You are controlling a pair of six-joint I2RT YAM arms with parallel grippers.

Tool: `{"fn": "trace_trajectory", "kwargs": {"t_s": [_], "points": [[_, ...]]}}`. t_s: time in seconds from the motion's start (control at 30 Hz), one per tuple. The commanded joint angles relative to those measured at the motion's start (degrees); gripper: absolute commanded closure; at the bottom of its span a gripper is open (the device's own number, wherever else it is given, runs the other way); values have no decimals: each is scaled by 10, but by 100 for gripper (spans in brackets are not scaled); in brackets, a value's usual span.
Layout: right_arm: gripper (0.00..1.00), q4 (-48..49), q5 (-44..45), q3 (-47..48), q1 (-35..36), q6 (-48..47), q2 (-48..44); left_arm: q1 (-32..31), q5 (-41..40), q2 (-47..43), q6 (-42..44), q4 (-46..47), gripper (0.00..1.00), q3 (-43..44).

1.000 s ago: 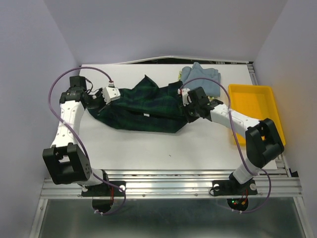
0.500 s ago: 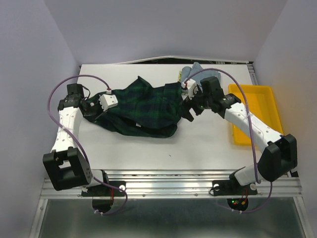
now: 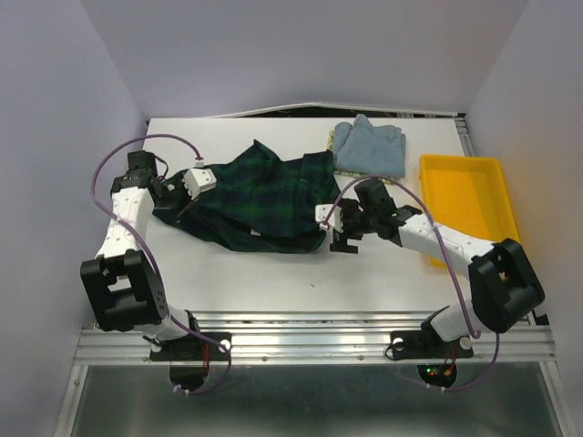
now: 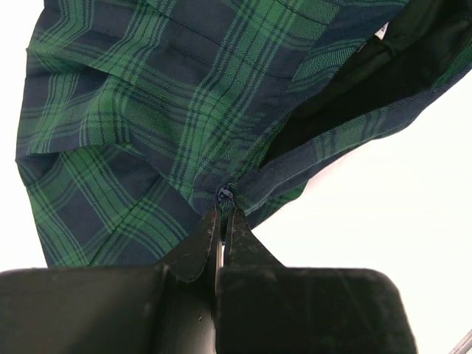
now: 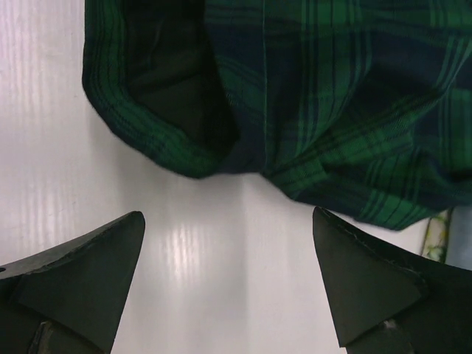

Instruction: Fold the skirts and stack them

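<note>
I will next spread the skirt flat for folding, with my right gripper grabbing the plaid skirt's near corner (image 3: pixel 322 238) (image 5: pixel 237 162) at its open edge, opposite my left gripper.
The dark green-navy plaid skirt (image 3: pixel 260 196) (image 4: pixel 184 96) lies crumpled across the middle of the table. My left gripper (image 3: pixel 182 202) (image 4: pixel 223 212) is shut on its left edge, pinching a seam at the fingertips. My right gripper (image 3: pixel 339 238) (image 5: pixel 227 214) stands wide open just off the skirt's near right corner (image 5: pixel 332 96), with only bare table between its fingers. The light blue-grey skirt (image 3: pixel 369 150) lies folded at the back right. A sliver of the lemon-print skirt (image 3: pixel 330 139) (image 5: pixel 436 234) peeks out beside it.
A yellow plastic tray (image 3: pixel 496 214) stands at the right edge of the table, beside my right arm. White table (image 3: pixel 301 273) stretches between the plaid skirt and the near rail.
My right gripper opened, let go of the plaid skirt and dropped toward the near side of its right corner. The skirt has bunched leftward. My left gripper keeps its hold.
</note>
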Motion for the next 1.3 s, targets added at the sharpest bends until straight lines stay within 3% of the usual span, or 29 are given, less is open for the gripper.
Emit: {"fn": "trace_trajectory", "kwargs": {"t_s": [0.0, 0.13, 0.23, 0.27, 0.3, 0.4, 0.53, 0.6, 0.77, 0.93, 1.13, 1.27], "points": [[0, 182, -26, -5, 22, -73, 35, 1, 12, -6, -17, -9, 100, 22], [0, 184, -53, 11, 33, -83, 65, 1, 11, -13, -30, 7, 100, 9], [17, 174, -78, 11, 38, -100, 68, 1, 7, -15, -53, 22, 100, 3], [35, 170, -95, 12, 38, -105, 66, 2, 6, -15, -58, 26, 100, 4], [43, 148, -100, 13, 38, -113, 64, 2, 5, -13, -58, 26, 100, 5], [98, 126, -98, 35, 38, -81, 57, 5, 1, -19, -86, 44, 100, 6], [99, 140, -21, 92, 30, 20, 44, 29, -27, -29, -142, 74, 100, 42], [99, 139, 50, 178, 5, 91, 64, 47, -53, -24, -197, 96, 100, 103], [99, 106, 151, 416, -65, 189, 151, 119, 15, -15, -284, 165, 100, 258], [99, 43, 191, 655, -78, 234, 246, 123, 46, -30, -353, 255, 100, 310], [99, 0, 225, 711, -78, 257, 232, 123, 13, -111, -365, 283, 100, 293], [99, 27, 236, 704, -78, 268, 194, 123, -57, -209, -417, 399, 100, 204]]}}
